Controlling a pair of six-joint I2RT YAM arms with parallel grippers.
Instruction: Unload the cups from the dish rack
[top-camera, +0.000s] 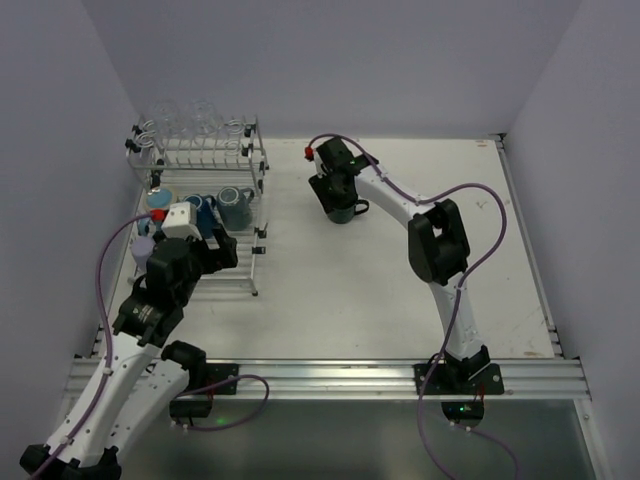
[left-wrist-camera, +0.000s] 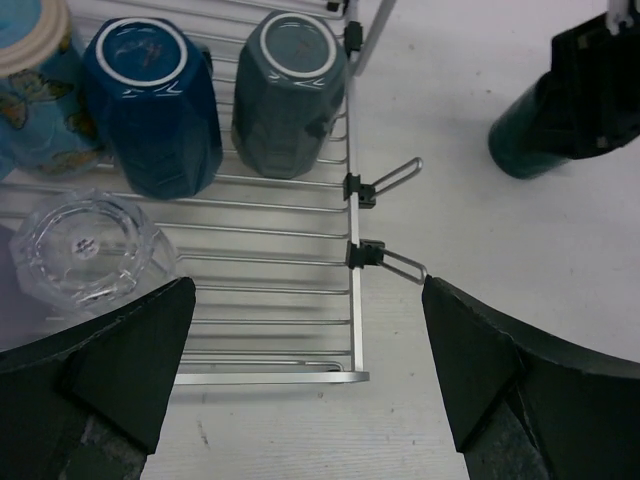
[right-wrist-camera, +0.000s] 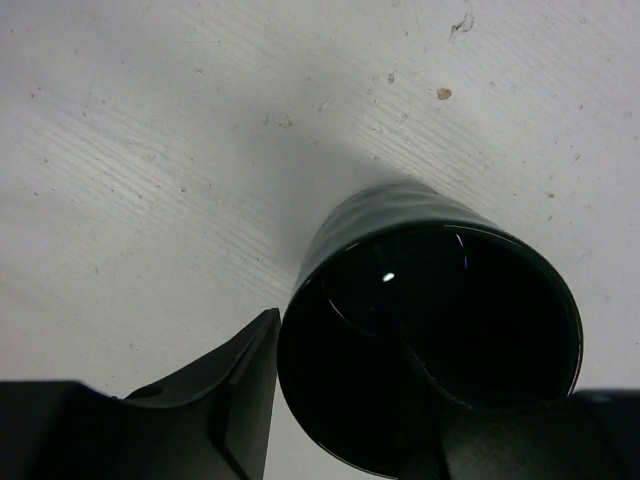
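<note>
Next, my left gripper picks up the glass tumbler across its sides by the tumbler's base, leaving the tumbler's rim free to hand over.
The dish rack (top-camera: 262, 190) stands at the far left, with clear tumblers (top-camera: 195, 120) on its upper tier. On the lower tier (left-wrist-camera: 350, 300) a blue mug (left-wrist-camera: 150, 100), a grey mug (left-wrist-camera: 290, 90), a light blue cup (left-wrist-camera: 35, 90) and a glass tumbler (left-wrist-camera: 85, 250) sit upside down. A lavender cup (top-camera: 143, 243) peeks out beside my left arm. My left gripper (left-wrist-camera: 310, 380) is open and empty above the rack's front right corner. A dark green mug (right-wrist-camera: 430, 350) stands upright on the table (top-camera: 345, 210). My right gripper (right-wrist-camera: 335, 330) is open, with one finger inside the mug and one outside its wall.
The white table is walled at the back and both sides. The dark green mug also shows in the left wrist view (left-wrist-camera: 525, 135), to the right of the rack. Purple cables loop beside both arms.
</note>
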